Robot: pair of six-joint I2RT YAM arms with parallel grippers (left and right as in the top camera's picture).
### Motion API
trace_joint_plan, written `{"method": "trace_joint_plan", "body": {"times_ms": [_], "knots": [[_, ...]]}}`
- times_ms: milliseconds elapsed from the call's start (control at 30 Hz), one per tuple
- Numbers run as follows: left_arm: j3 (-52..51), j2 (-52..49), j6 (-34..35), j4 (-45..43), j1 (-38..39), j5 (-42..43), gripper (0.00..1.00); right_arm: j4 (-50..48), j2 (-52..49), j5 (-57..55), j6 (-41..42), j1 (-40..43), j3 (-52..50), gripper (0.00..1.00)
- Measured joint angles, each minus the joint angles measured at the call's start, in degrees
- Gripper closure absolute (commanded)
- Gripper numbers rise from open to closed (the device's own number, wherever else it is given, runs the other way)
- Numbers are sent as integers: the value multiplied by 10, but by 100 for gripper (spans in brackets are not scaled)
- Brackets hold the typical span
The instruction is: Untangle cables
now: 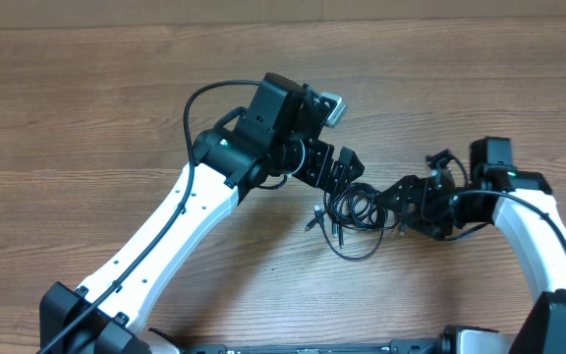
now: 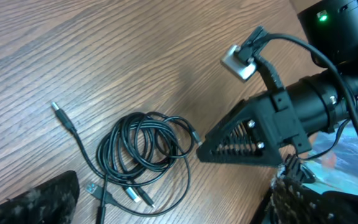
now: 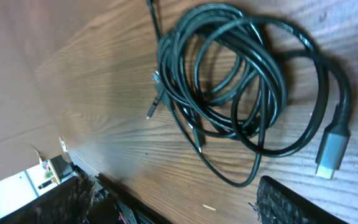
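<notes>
The right gripper reaches the cable next and grabs it near its grey plug at the coil's edge, to draw that end of the cable free for untangling.
The cables [image 1: 354, 210] are thin black cords wound in one loose coil on the wooden table, with plug ends sticking out to the left. My left gripper [image 1: 340, 175] hangs just above and left of the coil. It is open, and in the left wrist view [image 2: 166, 208] the coil [image 2: 145, 149] lies ahead of its fingers. My right gripper [image 1: 393, 197] sits at the coil's right edge. It is open and empty in the right wrist view [image 3: 185, 205], with the coil [image 3: 229, 93] and a grey plug [image 3: 331, 152] in front of it.
The wooden table [image 1: 86, 118] reaches to a brown wall at the back. The right arm's body [image 2: 316, 99] with its thick black cable stands close beside the coil. The table's edge [image 3: 104, 180] shows in the right wrist view.
</notes>
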State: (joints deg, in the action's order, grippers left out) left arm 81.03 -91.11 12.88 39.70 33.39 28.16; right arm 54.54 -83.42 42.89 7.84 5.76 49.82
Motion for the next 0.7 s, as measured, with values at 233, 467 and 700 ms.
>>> {"method": "trace_joint_plan", "body": {"times_ms": [233, 467, 700], "knots": [[0, 0, 0, 23, 0, -43, 0, -1, -9, -70, 92, -5, 0, 11], [0, 0, 0, 26, 0, -68, 0, -70, -9, -102, 188, -5, -48, 11], [0, 0, 0, 26, 0, -74, 0, -120, -10, -93, 245, -5, -79, 12]]}}
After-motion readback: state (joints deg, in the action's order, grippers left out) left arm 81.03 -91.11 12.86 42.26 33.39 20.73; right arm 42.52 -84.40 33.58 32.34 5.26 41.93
